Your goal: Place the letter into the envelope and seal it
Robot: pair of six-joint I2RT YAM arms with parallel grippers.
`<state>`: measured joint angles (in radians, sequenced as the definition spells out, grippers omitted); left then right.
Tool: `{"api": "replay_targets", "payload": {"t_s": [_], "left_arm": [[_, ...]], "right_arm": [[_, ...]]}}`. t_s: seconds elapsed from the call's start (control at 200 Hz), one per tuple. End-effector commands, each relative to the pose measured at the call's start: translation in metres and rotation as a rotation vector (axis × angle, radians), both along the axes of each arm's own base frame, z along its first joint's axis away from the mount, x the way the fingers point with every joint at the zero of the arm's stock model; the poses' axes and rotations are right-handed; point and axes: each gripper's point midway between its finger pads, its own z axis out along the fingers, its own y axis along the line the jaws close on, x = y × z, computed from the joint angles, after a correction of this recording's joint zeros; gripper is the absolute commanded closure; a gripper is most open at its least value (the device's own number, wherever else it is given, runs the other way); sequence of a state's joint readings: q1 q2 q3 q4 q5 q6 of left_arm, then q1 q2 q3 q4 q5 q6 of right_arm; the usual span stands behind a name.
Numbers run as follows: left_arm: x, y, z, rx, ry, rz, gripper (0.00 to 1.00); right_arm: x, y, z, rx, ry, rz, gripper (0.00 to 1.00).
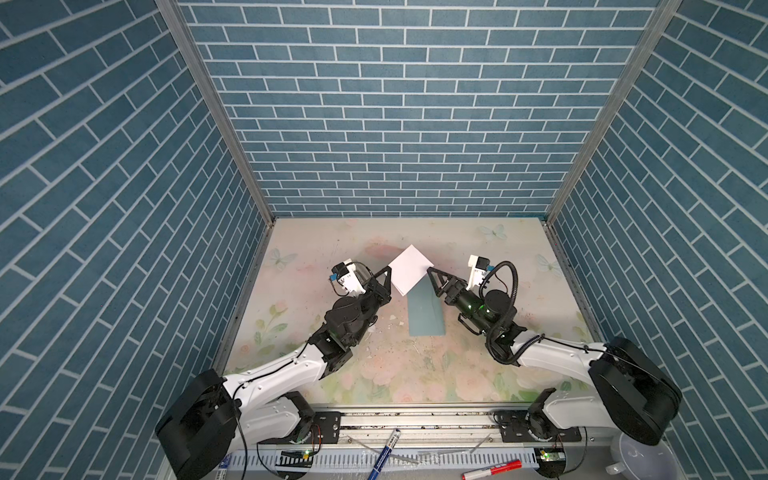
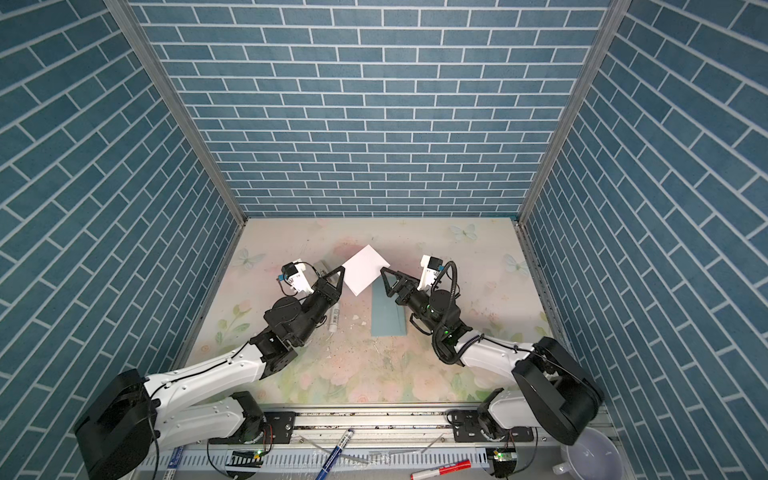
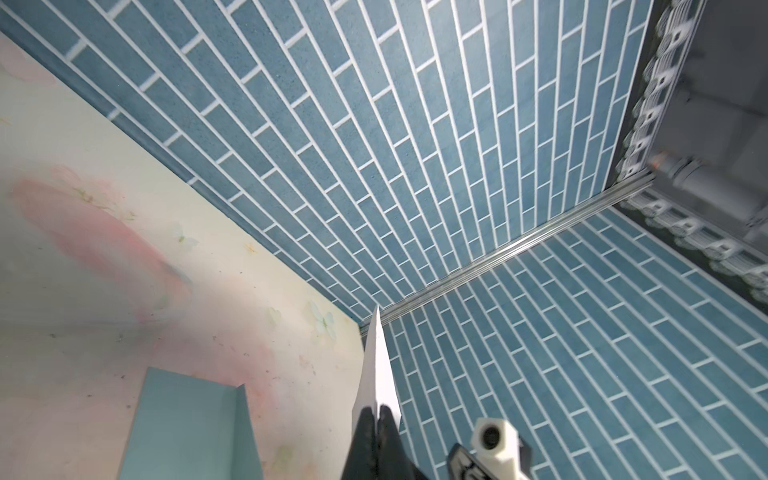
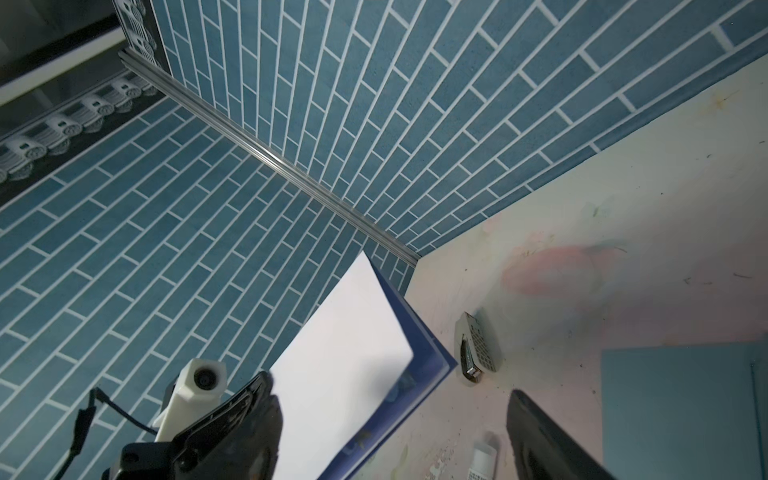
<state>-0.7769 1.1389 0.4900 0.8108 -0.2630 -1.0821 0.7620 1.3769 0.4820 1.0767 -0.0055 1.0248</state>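
I will next grab the letter with my right gripper by the corner opposite my left gripper, so the letter's other edge stays free to go into the envelope (image 1: 424, 311) (image 4: 680, 408).
The letter (image 1: 411, 270) is a folded white sheet held up off the table, above the far end of the envelope (image 1: 424, 311). In the right wrist view the letter (image 4: 345, 374) shows a dark blue border. My left gripper (image 1: 390, 275) is shut on the sheet's left edge; in the left wrist view the letter (image 3: 376, 365) stands edge-on out of my left gripper (image 3: 376, 411). My right gripper (image 1: 432, 278) is open at the sheet's right corner, and the paper lies between its spread fingers (image 4: 266, 399) unpinched. The teal envelope (image 2: 388, 316) lies flat on the table.
A white tube (image 2: 334, 320) lies beside the left arm and a small pale object (image 4: 473, 349) lies behind the left gripper. A blue pen (image 1: 384, 453), a red marker (image 1: 492, 469) and a white mug (image 1: 640, 457) sit at the front rail. Blue brick walls close three sides.
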Motion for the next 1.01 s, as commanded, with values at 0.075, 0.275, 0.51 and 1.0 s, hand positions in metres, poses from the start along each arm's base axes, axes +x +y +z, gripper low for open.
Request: {"api": "replay_targets", "payload": {"t_s": [0.075, 0.275, 0.51, 1.0], "left_arm": [[0.001, 0.002, 0.011, -0.135, -0.011, -0.004, 1.0], [0.001, 0.0, 0.006, -0.152, -0.003, -0.013, 1.0], [0.002, -0.002, -0.001, -0.152, 0.006, -0.021, 1.0], [0.002, -0.009, -0.018, -0.129, 0.013, -0.045, 1.0]], "right_arm": [[-0.003, 0.009, 0.029, 0.208, -0.044, -0.004, 0.16], [-0.003, 0.025, 0.034, 0.259, -0.041, 0.026, 0.2], [-0.003, 0.034, 0.044, 0.272, -0.059, 0.037, 0.33], [0.004, 0.04, 0.044, 0.287, -0.044, 0.038, 0.88]]}}
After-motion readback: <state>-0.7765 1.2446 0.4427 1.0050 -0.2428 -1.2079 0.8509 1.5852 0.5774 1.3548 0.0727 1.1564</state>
